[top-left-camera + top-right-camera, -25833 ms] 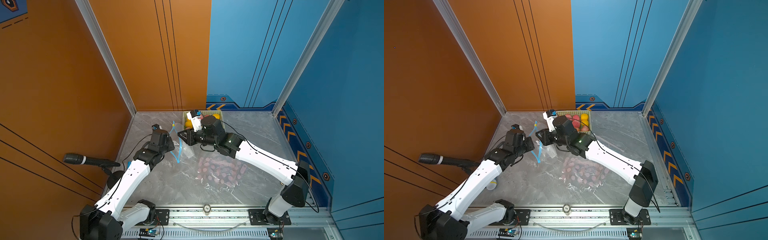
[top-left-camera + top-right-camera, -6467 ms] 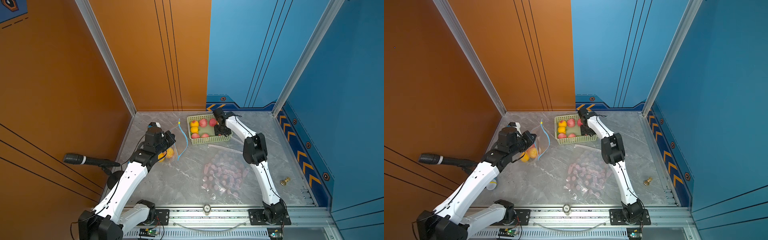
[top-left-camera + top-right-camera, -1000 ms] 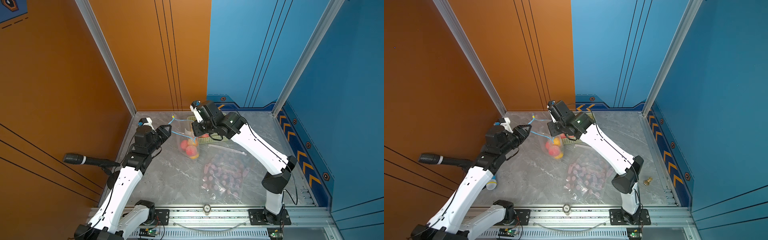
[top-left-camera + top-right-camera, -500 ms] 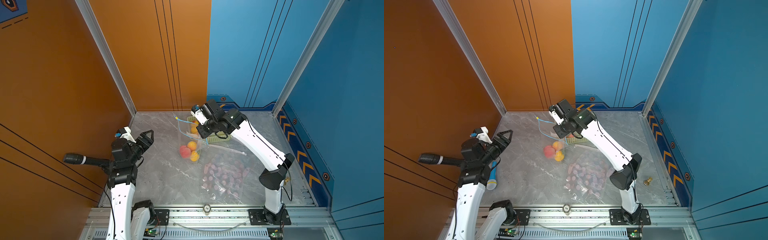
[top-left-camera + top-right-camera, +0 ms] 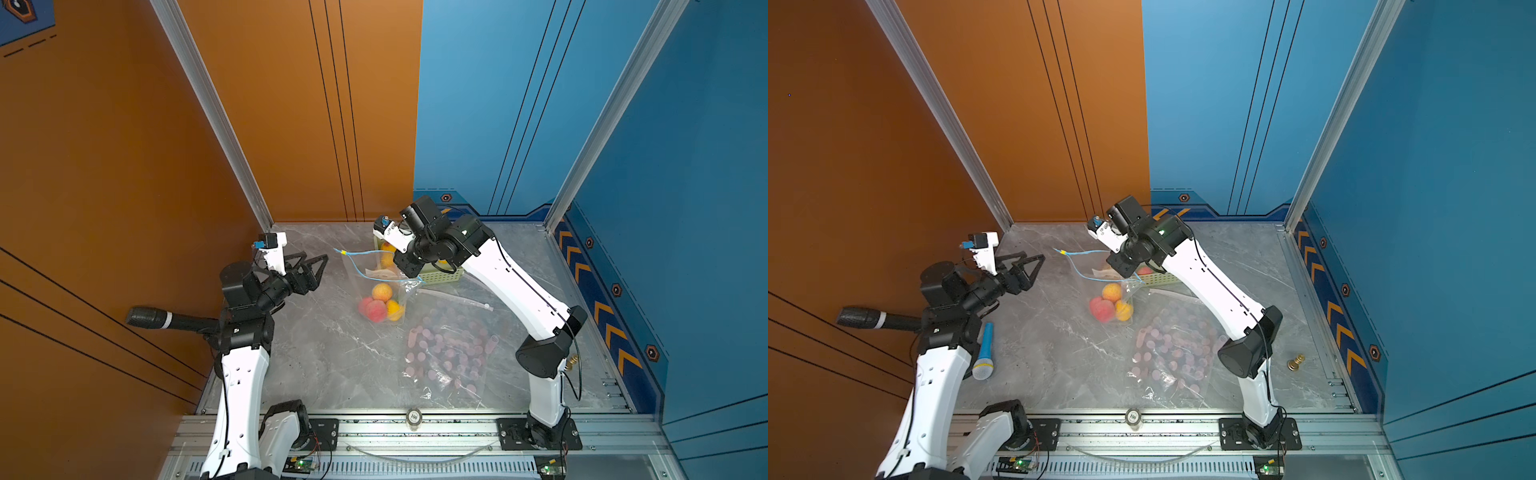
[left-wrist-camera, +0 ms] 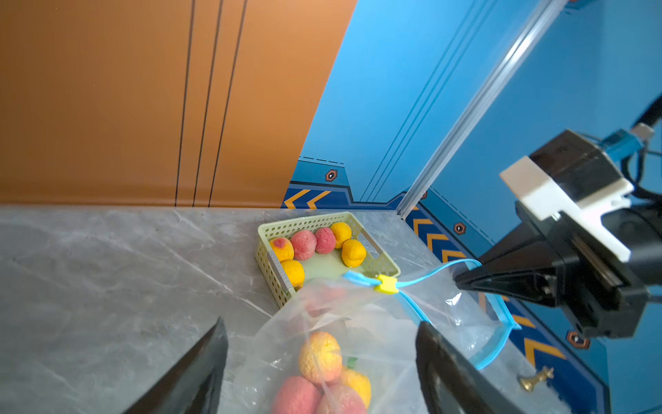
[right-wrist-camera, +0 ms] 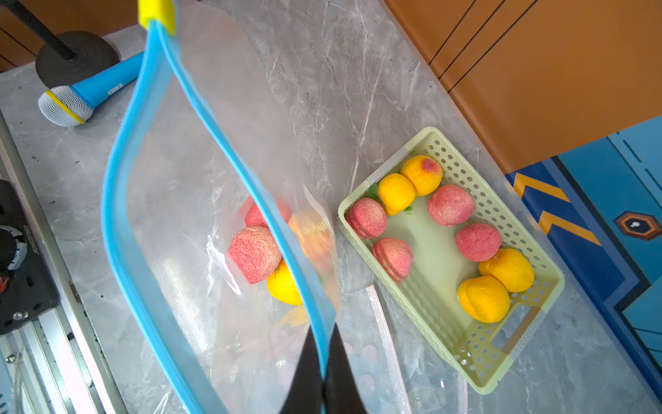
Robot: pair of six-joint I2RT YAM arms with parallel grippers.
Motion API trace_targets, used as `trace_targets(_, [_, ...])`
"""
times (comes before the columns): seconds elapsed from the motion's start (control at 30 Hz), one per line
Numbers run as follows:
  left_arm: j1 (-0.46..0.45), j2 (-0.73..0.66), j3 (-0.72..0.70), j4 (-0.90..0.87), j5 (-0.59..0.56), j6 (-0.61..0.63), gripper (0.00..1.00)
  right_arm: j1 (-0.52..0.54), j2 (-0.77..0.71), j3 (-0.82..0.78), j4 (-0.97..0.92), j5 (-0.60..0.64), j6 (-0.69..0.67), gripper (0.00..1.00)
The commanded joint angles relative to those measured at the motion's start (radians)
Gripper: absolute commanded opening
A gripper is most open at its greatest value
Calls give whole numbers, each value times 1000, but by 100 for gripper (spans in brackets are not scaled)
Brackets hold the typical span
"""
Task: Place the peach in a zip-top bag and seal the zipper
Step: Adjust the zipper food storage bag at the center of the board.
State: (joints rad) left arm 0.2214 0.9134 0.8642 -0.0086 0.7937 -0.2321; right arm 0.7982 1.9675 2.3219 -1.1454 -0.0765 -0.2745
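The left gripper grips the closed zipper end just beyond the yellow slider [image 5: 342, 251] next, which leaves the slider free to seal the zipper.
A clear zip-top bag [image 5: 401, 286] with a blue zipper [image 7: 229, 150] hangs from my right gripper [image 7: 324, 344], which is shut on one side of the bag's mouth, partway along the zipper strip. Its bottom rests on the table. Several peaches [image 5: 376, 309], pink and yellow, lie in the bag's bottom [image 6: 320, 356]. The yellow slider [image 5: 342, 251] sits at the far end of the zipper, and the mouth gapes in a wide loop. My left gripper [image 5: 318, 272] is open and apart from the bag, to its left, pointing at it [image 6: 321, 322].
A pale green basket [image 7: 465, 344] with several more peaches stands behind the bag. A flat clear bag printed with pink dots [image 5: 449, 349] lies in front right. A blue toy microphone [image 5: 984, 349], a black microphone [image 5: 153, 319] and a small brass piece [image 5: 1296, 361] are also on the table.
My left gripper let go of one side of the bag's mouth, opened wide and drew back to the left. The bag sagged and now hangs from the right gripper alone.
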Motion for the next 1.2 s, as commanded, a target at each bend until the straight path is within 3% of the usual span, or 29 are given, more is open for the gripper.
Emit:
trace_targets(0.0, [-2, 29, 43, 21, 167, 247, 81, -4, -42, 28, -31, -17, -84, 0])
trace_targets(0.17, [-11, 77, 98, -242, 339, 506, 70, -15, -42, 28, -33, -38, -102, 0])
trace_targets(0.3, [-10, 53, 78, -316, 316, 630, 66, -26, -40, 28, -34, -54, -118, 0])
trace_targets(0.6, [-13, 100, 94, -262, 194, 672, 69, -40, -58, 28, -62, -153, -171, 0])
trace_targets(0.83, [-60, 158, 123, -263, 258, 776, 69, -39, -62, 28, -74, -167, -180, 0])
trace_targets(1.03, [-123, 200, 190, -441, 299, 917, 65, -40, -56, 28, -77, -156, -171, 0])
trace_targets(1.17, [-141, 190, 173, -449, 306, 939, 43, -42, -49, 28, -80, -147, -169, 0])
